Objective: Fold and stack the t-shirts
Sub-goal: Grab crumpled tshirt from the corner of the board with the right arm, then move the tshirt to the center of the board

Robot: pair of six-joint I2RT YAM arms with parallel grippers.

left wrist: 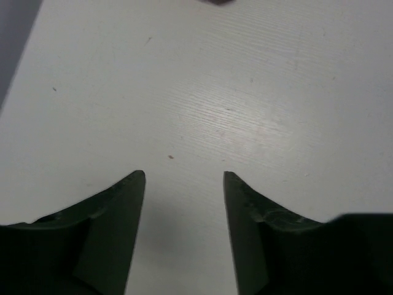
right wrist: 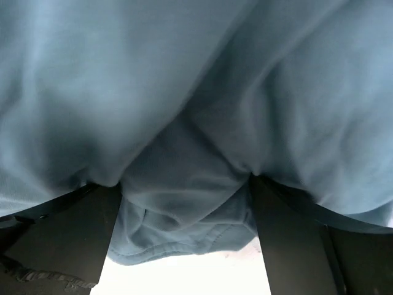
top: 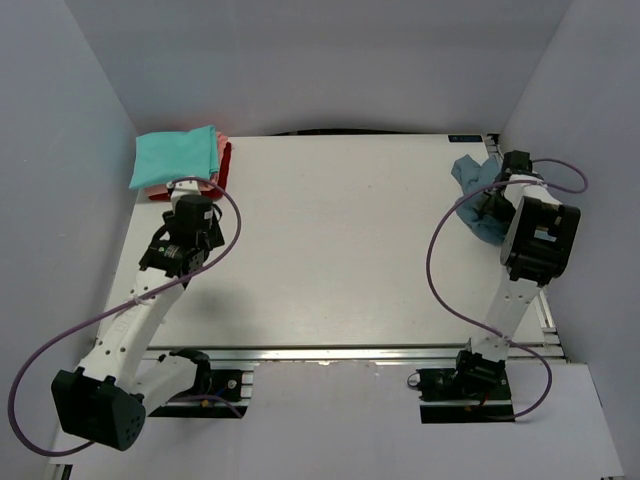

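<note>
A bunched fold lies between my right gripper's fingers and closing would catch the slate-blue t-shirt, so it is now time to close.
A folded teal t-shirt (top: 175, 157) tops a stack at the table's back left corner, with salmon-pink (top: 223, 140) and red (top: 226, 166) cloth showing at its right edge. My left gripper (top: 189, 190) (left wrist: 184, 175) hovers just in front of that stack, open over bare table (left wrist: 215, 92), nothing between its fingers. A crumpled slate-blue t-shirt (top: 470, 176) (right wrist: 184, 92) lies at the back right corner. My right gripper (top: 488, 208) (right wrist: 184, 184) is pushed into it, jaws wide apart with a bunched fold and a stitched hem lying between them.
White enclosure walls (top: 90, 150) stand close on the left, right and back. Purple cables (top: 436, 260) loop beside both arms. An aluminium rail (top: 350, 352) runs along the table's near edge. The blue shirt lies right at the table's right edge.
</note>
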